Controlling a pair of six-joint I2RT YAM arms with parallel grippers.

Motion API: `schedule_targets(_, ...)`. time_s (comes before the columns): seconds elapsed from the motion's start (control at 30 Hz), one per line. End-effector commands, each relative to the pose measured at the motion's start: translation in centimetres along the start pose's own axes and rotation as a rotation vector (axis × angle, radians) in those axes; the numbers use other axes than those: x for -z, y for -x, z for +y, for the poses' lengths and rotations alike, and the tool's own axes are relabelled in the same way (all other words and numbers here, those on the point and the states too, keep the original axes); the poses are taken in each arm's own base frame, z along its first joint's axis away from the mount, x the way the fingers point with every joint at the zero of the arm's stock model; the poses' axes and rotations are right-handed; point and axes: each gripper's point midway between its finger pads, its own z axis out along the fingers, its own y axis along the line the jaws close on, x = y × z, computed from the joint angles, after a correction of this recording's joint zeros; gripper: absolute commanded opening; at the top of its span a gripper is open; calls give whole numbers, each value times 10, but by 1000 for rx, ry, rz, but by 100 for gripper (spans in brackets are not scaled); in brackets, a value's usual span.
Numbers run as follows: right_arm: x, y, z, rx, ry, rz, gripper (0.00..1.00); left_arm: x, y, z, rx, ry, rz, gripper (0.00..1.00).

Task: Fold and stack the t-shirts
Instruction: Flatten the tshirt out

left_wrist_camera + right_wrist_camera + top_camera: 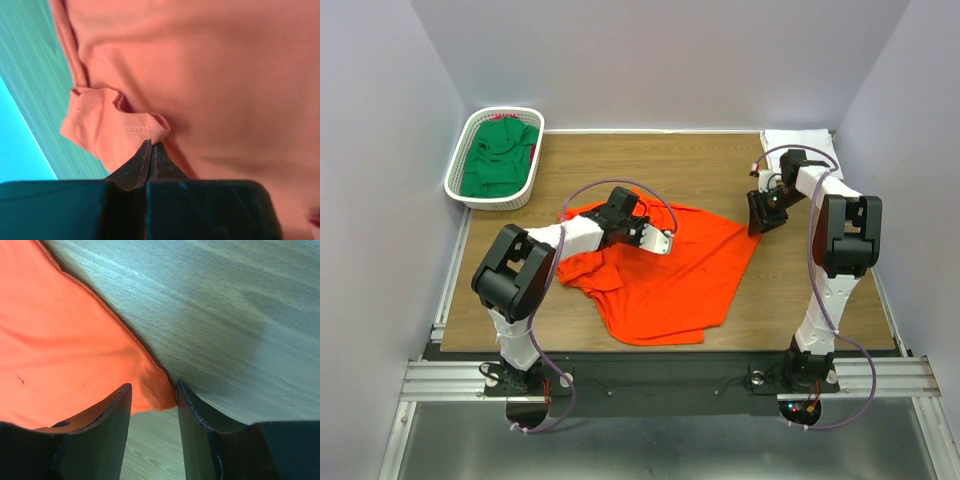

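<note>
I need to close my right gripper now, because the orange-red t-shirt's corner is between the open fingers. My right gripper would hold the t-shirt.
The orange-red t-shirt (675, 275) lies spread and rumpled on the middle of the wooden table (804, 289). My left gripper (658, 240) rests over its upper middle. In the left wrist view the left gripper (151, 144) is shut, pinching a small hemmed fold of the orange-red t-shirt (225, 75) at its tips. My right gripper (761, 216) is at the shirt's right corner. It stands open (153, 385), with that corner of the orange-red t-shirt (60, 340) lying loose between its fingers. A dark green t-shirt (500, 158) fills the basket. A white t-shirt (800, 143) lies at the back right.
The white mesh basket (455, 178) stands at the table's back left corner. Grey walls close in the back and both sides. The arm bases sit on a metal rail (660, 378) at the near edge.
</note>
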Motion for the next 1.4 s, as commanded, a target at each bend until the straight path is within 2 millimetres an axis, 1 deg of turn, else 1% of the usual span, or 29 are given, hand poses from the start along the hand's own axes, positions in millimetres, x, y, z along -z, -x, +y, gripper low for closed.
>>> schedule_targets(0.0, -6, -6, -9, 4, -10, 38, 47, 16, 11, 19, 51, 9, -59, 0)
schedule_targets(0.2, -10, -5, -8, 2, 9, 39, 43, 23, 8, 36, 133, 17, -85, 0)
schedule_targets(0.3, -13, -14, -8, -1, 11, 66, 42, 27, 5, 47, 186, 26, -99, 0)
schedule_targets(0.37, -19, -26, -7, -10, 18, 95, 39, 28, 6, 53, 238, 25, -123, 0)
schedule_targets(0.4, -21, -29, -6, -9, 20, 106, 29, 30, 1, 54, 271, 16, -124, 0)
schedule_targets(0.43, -22, -32, -7, -9, 21, 111, 21, 36, 4, 67, 287, 36, -140, 0)
schedule_targets(0.5, -20, -29, -9, -3, 7, 104, 1, 41, 4, 74, 347, 30, -166, 0)
schedule_targets(0.53, -14, -22, -9, 4, -4, 84, 1, 52, 2, 93, 393, 64, -190, 0)
schedule_targets(0.57, -7, -11, -10, 16, -19, 51, 1, 57, -2, 98, 433, 67, -191, 0)
schedule_targets(0.6, 1, -1, -12, 19, -34, 22, 1, 71, -1, 120, 471, 112, -211, 0)
schedule_targets(0.63, 12, 10, -15, 28, -63, -10, 1, 80, -13, 133, 518, 141, -214, 0)
schedule_targets(0.67, 20, 19, -18, 35, -85, -37, 1, 88, -17, 144, 545, 164, -224, 0)
schedule_targets(0.7, 40, 40, -23, 45, -119, -101, 1, 104, -19, 165, 590, 207, -247, 0)
schedule_targets(0.73, 50, 49, -27, 49, -145, -130, 1, 115, -24, 178, 621, 239, -260, 0)
schedule_targets(0.8, 76, 67, -41, 46, -219, -190, 0, 139, -46, 202, 693, 308, -279, 0)
schedule_targets(0.83, 96, 86, -45, 58, -257, -250, 1, 159, -47, 225, 703, 366, -306, 0)
schedule_targets(0.87, 110, 94, -48, 59, -289, -281, 1, 167, -50, 232, 762, 377, -332, 0)
schedule_targets(0.9, 123, 100, -52, 55, -313, -309, 1, 188, -63, 248, 783, 433, -342, 0)
schedule_targets(0.93, 144, 115, -53, 70, -354, -364, 1, 196, -63, 253, 822, 437, -374, 0)
schedule_targets(0.97, 161, 121, -54, 74, -379, -398, 1, 208, -74, 258, 846, 463, -378, 0)
schedule_targets(1.0, 174, 127, -53, 83, -397, -428, 1, 218, -76, 262, 856, 478, -392, 0)
schedule_targets(1.03, 188, 132, -51, 90, -418, -458, 1, 230, -76, 268, 865, 499, -411, 0)
schedule_targets(1.07, 212, 139, -48, 102, -450, -510, 1, 247, -75, 272, 873, 522, -442, 0)
schedule_targets(1.1, 224, 143, -45, 110, -468, -535, 1, 255, -70, 275, 872, 533, -460, 0)
schedule_targets(1.13, 236, 144, -43, 117, -485, -558, 1, 265, -73, 277, 877, 557, -464, 0)
schedule_targets(1.23, 284, 151, -34, 141, -561, -650, 1, 314, -62, 287, 855, 652, -511, 0)
schedule_targets(1.27, 298, 153, -30, 149, -581, -683, 1, 324, -58, 288, 850, 667, -526, 0)
schedule_targets(1.33, 339, 156, -19, 169, -638, -770, 0, 348, -51, 295, 851, 714, -564, 0)
schedule_targets(1.37, 354, 156, -16, 170, -668, -801, 1, 365, -41, 297, 832, 740, -586, 0)
